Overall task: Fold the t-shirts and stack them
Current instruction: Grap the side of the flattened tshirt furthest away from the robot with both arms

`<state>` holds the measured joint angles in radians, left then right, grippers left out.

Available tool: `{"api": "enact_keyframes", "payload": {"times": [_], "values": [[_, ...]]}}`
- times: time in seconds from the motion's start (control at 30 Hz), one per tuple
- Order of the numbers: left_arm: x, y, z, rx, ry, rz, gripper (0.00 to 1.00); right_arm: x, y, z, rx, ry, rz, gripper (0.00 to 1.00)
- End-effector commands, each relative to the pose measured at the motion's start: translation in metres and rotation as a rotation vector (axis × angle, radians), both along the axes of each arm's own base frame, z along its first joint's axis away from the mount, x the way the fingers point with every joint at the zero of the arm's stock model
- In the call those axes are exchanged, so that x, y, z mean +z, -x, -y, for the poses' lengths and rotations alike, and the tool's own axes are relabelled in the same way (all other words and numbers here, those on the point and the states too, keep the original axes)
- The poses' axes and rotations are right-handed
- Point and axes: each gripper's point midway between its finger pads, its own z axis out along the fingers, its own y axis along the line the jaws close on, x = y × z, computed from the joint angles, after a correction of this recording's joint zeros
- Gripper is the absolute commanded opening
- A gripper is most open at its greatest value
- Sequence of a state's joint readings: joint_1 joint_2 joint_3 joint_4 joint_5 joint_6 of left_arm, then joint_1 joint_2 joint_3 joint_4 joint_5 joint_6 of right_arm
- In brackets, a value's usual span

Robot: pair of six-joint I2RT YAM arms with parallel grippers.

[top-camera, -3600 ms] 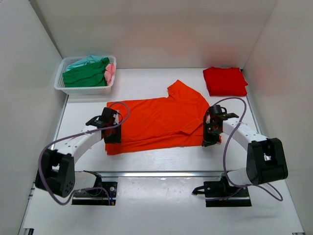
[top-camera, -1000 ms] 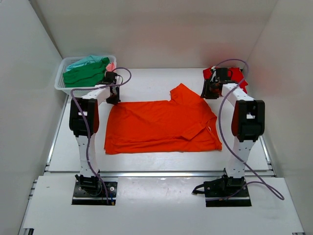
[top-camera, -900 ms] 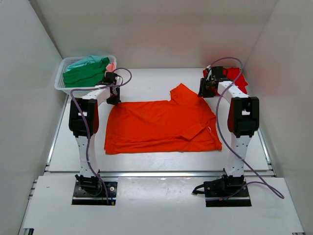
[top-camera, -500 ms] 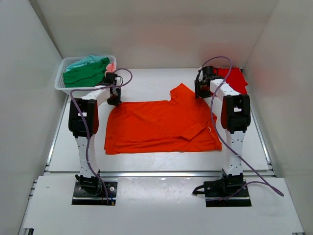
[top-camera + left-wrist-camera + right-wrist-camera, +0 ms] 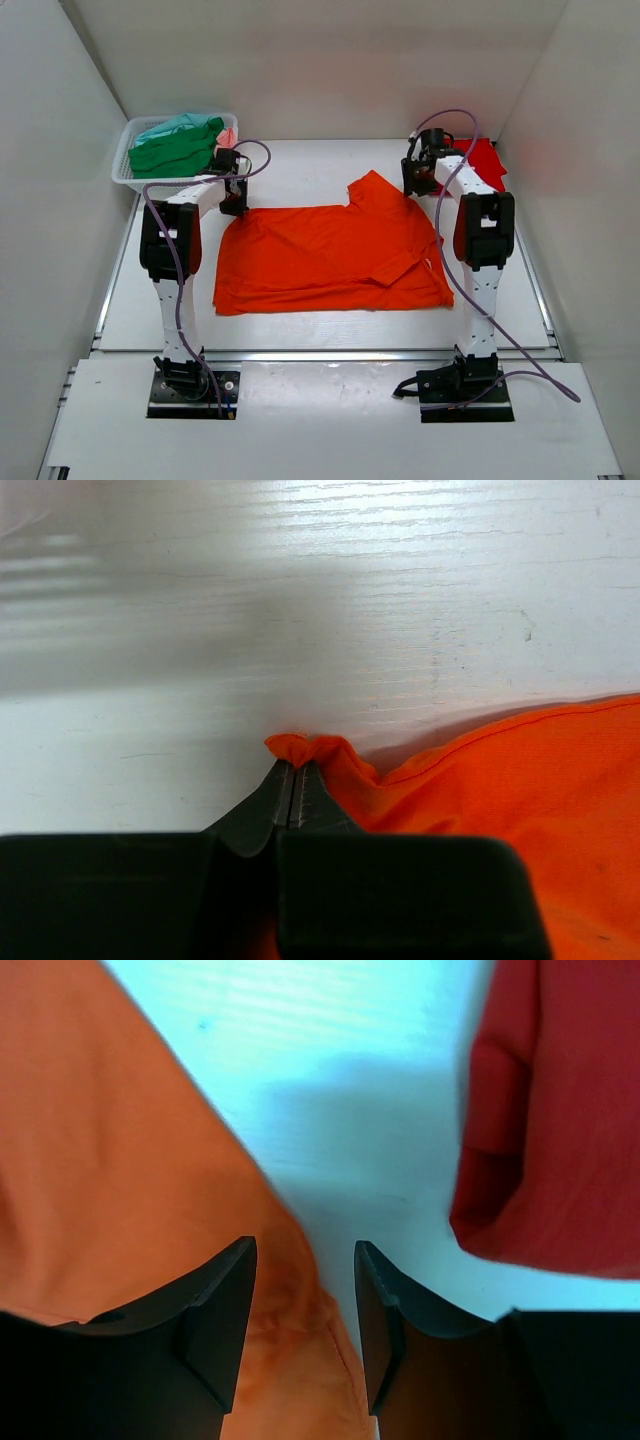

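Observation:
My right gripper isn't ready to close yet: my fingers are above the cloth in the right wrist view. It should go about 6 cm to the left and about 4 cm outward along the sleeve's edge first, and then close.
The bright orange t-shirt lies spread on the table, one sleeve pointing to the back. My left gripper is shut on the shirt's far left corner and pins it at table level. My right gripper is open above the back sleeve's right edge, which lies between the fingers. The folded deeper red t-shirt lies at the back right, partly hidden behind the right arm; its edge shows in the right wrist view. Green, teal and pink tees lie in the basket.
A white mesh basket stands at the back left corner, close to my left gripper. White walls close in the table on the left, back and right. Purple cables loop from both arms.
Both arms have reached from the shirt's near side to its far edge. The shirt has been spread flatter. In the last second the right gripper slid left from the red shirt to the orange sleeve.

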<state>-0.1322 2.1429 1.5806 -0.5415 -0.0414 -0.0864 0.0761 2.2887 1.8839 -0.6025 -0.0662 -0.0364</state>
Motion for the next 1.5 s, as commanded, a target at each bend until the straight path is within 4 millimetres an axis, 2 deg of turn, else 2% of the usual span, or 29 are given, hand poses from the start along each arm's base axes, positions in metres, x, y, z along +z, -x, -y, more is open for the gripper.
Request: {"api": "enact_keyframes", "payload": {"times": [0.0,0.13,0.33,0.67,0.87,0.9,1.2,1.33,1.37,1.4,1.43,1.47], "values": [[0.033,-0.001,0.000,-0.006,0.012,0.053,0.01,0.010,-0.015,-0.017,0.075,-0.066,0.014,0.39],[0.036,-0.004,-0.003,0.002,0.003,0.067,0.01,0.002,-0.009,-0.018,0.089,-0.077,-0.035,0.40],[0.035,-0.003,-0.002,-0.001,0.013,0.063,0.00,-0.001,-0.014,-0.020,0.111,-0.073,-0.033,0.40],[0.029,0.000,-0.002,0.004,0.010,0.046,0.02,-0.004,-0.034,-0.027,0.160,-0.077,-0.026,0.40],[0.035,-0.004,-0.005,0.012,0.014,0.066,0.02,-0.009,-0.039,-0.034,0.188,-0.069,-0.021,0.42],[0.035,-0.003,-0.002,0.004,0.020,0.066,0.03,-0.010,-0.038,-0.043,0.205,-0.068,-0.023,0.42],[0.030,-0.002,-0.004,0.012,0.020,0.059,0.03,-0.017,-0.042,-0.068,0.259,-0.075,-0.009,0.45],[0.032,-0.004,-0.005,0.016,0.021,0.066,0.03,-0.025,-0.038,-0.073,0.267,-0.070,-0.029,0.40],[0.030,0.000,-0.005,0.013,0.022,0.056,0.03,-0.031,-0.036,-0.070,0.267,-0.062,-0.043,0.35],[0.032,-0.002,-0.003,0.012,0.024,0.063,0.03,-0.028,-0.036,-0.069,0.262,-0.056,-0.042,0.32],[0.031,-0.003,-0.007,0.021,0.023,0.065,0.03,-0.030,-0.034,-0.070,0.260,-0.053,-0.053,0.21],[0.035,-0.004,-0.009,0.026,0.026,0.072,0.03,-0.031,-0.034,-0.066,0.246,-0.046,-0.055,0.00]]}}
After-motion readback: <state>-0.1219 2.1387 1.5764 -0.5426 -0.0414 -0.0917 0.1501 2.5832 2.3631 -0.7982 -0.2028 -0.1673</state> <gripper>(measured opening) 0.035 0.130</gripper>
